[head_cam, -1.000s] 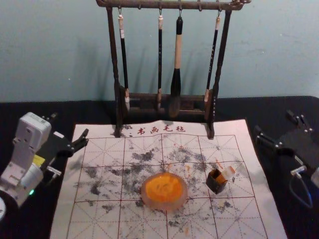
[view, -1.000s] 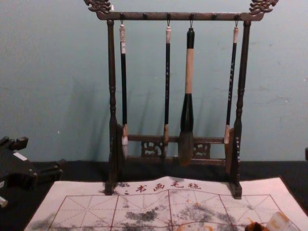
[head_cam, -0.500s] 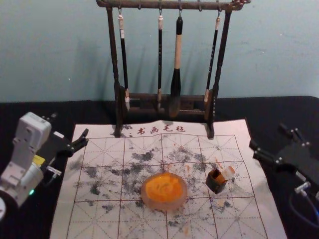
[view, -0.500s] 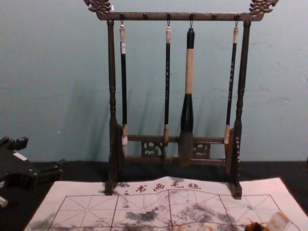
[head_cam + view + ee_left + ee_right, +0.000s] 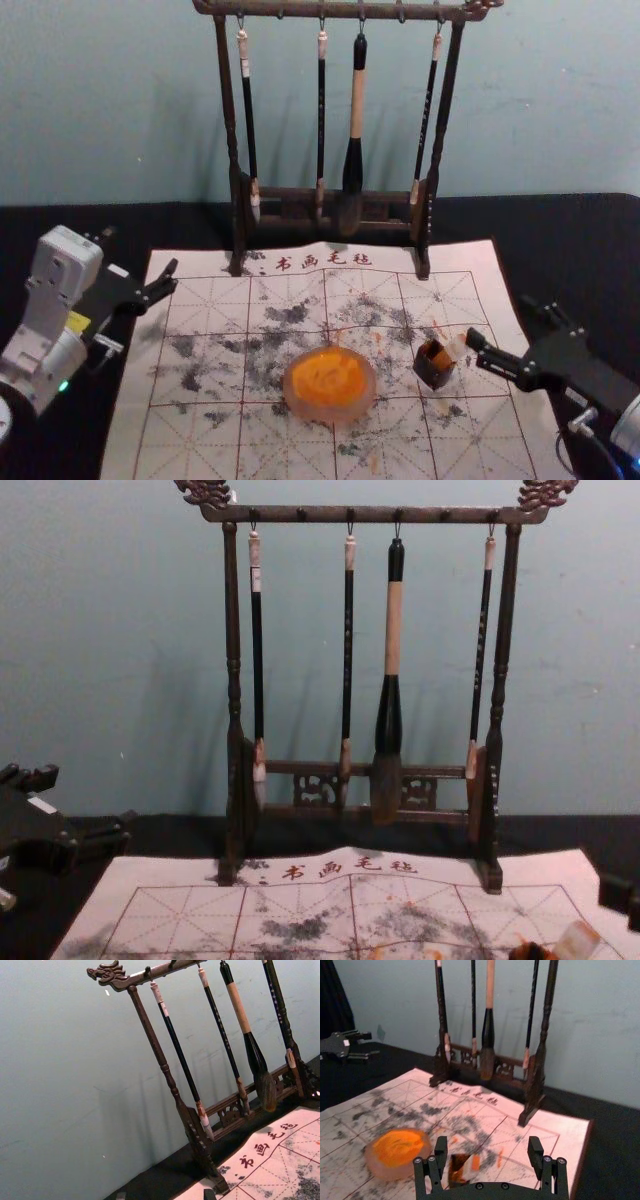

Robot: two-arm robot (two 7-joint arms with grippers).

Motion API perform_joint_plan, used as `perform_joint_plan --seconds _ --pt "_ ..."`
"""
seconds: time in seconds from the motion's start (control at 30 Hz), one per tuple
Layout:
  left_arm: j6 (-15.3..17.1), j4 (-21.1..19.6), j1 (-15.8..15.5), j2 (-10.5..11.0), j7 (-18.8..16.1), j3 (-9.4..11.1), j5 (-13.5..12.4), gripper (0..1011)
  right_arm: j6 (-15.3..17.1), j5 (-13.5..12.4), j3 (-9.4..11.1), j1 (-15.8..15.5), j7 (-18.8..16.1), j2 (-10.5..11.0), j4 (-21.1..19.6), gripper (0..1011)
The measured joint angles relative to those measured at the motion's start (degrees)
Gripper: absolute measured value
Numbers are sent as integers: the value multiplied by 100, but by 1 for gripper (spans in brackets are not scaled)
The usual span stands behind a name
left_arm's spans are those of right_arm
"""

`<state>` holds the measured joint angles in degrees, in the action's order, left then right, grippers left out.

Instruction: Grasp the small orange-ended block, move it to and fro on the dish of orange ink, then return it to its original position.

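Observation:
The right gripper grabs the block by its pale end [image 5: 578, 939] next, leaving the block's orange end free to rub the dish of orange ink.
In the head view, my right gripper [image 5: 500, 320] is open just right of the small orange-ended block [image 5: 457, 346], which leans tilted in a small dark holder [image 5: 433, 365]. The right wrist view has my right gripper [image 5: 488, 1146] with nothing between its fingers and the block [image 5: 472, 1166] beyond them. The dish of orange ink [image 5: 328, 383] lies left of the holder on the mat. My left gripper [image 5: 141, 252] stays parked, open, off the mat's left edge. In the left wrist view, the tips of my left gripper [image 5: 165, 1194] are spread.
A dark wooden rack [image 5: 430, 215] with several hanging brushes stands at the mat's back. The ink-stained mat [image 5: 200, 440] lies on a black table [image 5: 590, 215], with a wall behind. In the chest view the block [image 5: 577, 940] is at the lower right.
My right gripper has swung left and nearer, from off the mat's right side to beside the block. Its finger has come in at the chest view's right edge. The left arm is unmoved.

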<state>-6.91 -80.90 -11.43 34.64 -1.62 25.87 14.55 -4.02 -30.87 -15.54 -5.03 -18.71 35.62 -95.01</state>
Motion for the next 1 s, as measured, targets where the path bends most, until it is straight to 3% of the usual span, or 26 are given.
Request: perform_joint_plan --seconds 0.57,1.0 --pt "0 0 0 0 0 0 0 1002 555 -62 -38 87 -433 -198 329 1000" --pt "0 0 0 0 0 0 0 1001 621 16 -71 299 -612 -367 626 1000"
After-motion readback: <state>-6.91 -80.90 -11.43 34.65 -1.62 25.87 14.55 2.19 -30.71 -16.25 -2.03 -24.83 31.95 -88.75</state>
